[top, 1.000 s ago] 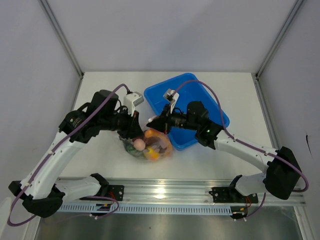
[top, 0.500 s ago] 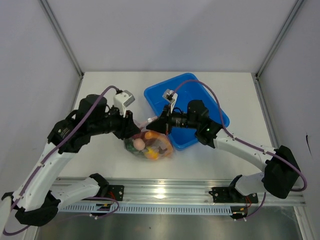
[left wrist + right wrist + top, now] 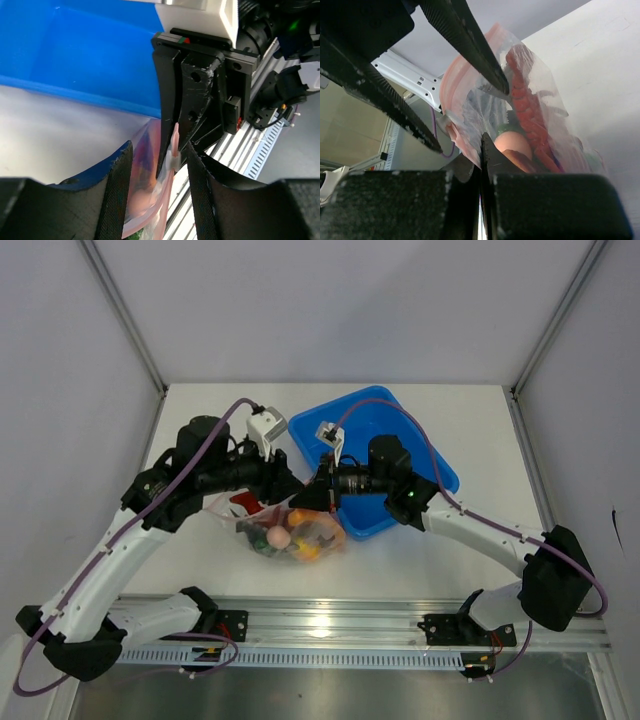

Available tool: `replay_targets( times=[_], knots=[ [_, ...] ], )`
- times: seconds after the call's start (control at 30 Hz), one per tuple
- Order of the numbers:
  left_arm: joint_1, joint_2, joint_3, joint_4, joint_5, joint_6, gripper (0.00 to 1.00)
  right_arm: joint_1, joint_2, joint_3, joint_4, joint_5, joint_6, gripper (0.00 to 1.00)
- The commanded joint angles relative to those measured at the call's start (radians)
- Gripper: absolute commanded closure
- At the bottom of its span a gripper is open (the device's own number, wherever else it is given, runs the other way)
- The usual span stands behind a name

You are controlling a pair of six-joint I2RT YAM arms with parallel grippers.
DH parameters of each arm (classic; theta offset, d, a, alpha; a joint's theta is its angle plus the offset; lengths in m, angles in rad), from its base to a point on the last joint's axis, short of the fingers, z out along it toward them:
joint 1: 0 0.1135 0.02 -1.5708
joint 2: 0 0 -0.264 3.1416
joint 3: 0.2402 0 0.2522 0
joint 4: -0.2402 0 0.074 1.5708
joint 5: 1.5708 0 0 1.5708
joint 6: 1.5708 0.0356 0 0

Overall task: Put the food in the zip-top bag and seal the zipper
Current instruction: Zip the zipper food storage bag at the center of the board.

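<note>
Next, my left gripper pinches the white slider [image 3: 173, 160] from either side of the zipper to draw it along and seal the bag.
The zip-top bag [image 3: 262, 527] hangs just above the table, with an egg [image 3: 280, 536], a yellow pepper [image 3: 305, 550], a red toy lobster [image 3: 243, 503] and green pieces inside. My right gripper [image 3: 318, 498] is shut on the bag's mouth edge; the right wrist view shows its fingers [image 3: 490, 155] pinched on the pink strip, with toy lobster [image 3: 522, 100] and egg [image 3: 512, 145] behind. My left gripper [image 3: 159, 150] is open, one finger on each side of the zipper [image 3: 167, 185], level with its white slider [image 3: 173, 160] and not touching it. The slider [image 3: 449, 127] also shows in the right wrist view.
The blue tub [image 3: 400, 440] stands behind and to the right of the bag, under my right arm; its wall [image 3: 75, 50] fills the left wrist view's upper left. The metal rail [image 3: 330, 625] runs along the table's near edge.
My left gripper has moved right to the bag's mouth, close beside my right gripper. The bag now spreads wider to the left. My right gripper keeps its hold.
</note>
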Motion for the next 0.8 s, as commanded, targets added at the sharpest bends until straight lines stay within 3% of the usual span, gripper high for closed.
replay_targets(
  times=[0.0,0.27,0.5,0.6,0.73,0.77],
  knots=[
    [0.004,-0.008,0.001,0.049,0.077,0.014,0.5,-0.005,0.001,0.064,0.041,-0.028,-0.002,1.0],
    [0.005,-0.016,-0.026,0.039,0.077,0.019,0.52,-0.01,0.008,0.061,0.051,-0.028,0.005,1.0],
    [0.005,-0.023,-0.054,0.019,0.078,0.017,0.62,-0.017,0.008,0.059,0.06,-0.032,0.015,1.0],
    [0.005,-0.023,-0.059,0.01,0.074,0.02,0.72,-0.019,0.01,0.058,0.063,-0.035,0.018,1.0],
    [0.004,-0.02,-0.059,-0.033,0.034,0.025,0.98,-0.03,-0.001,0.027,0.114,-0.031,0.052,1.0],
    [0.005,-0.019,-0.057,-0.047,0.023,0.026,0.99,-0.034,-0.005,0.018,0.132,-0.029,0.066,1.0]
  ],
)
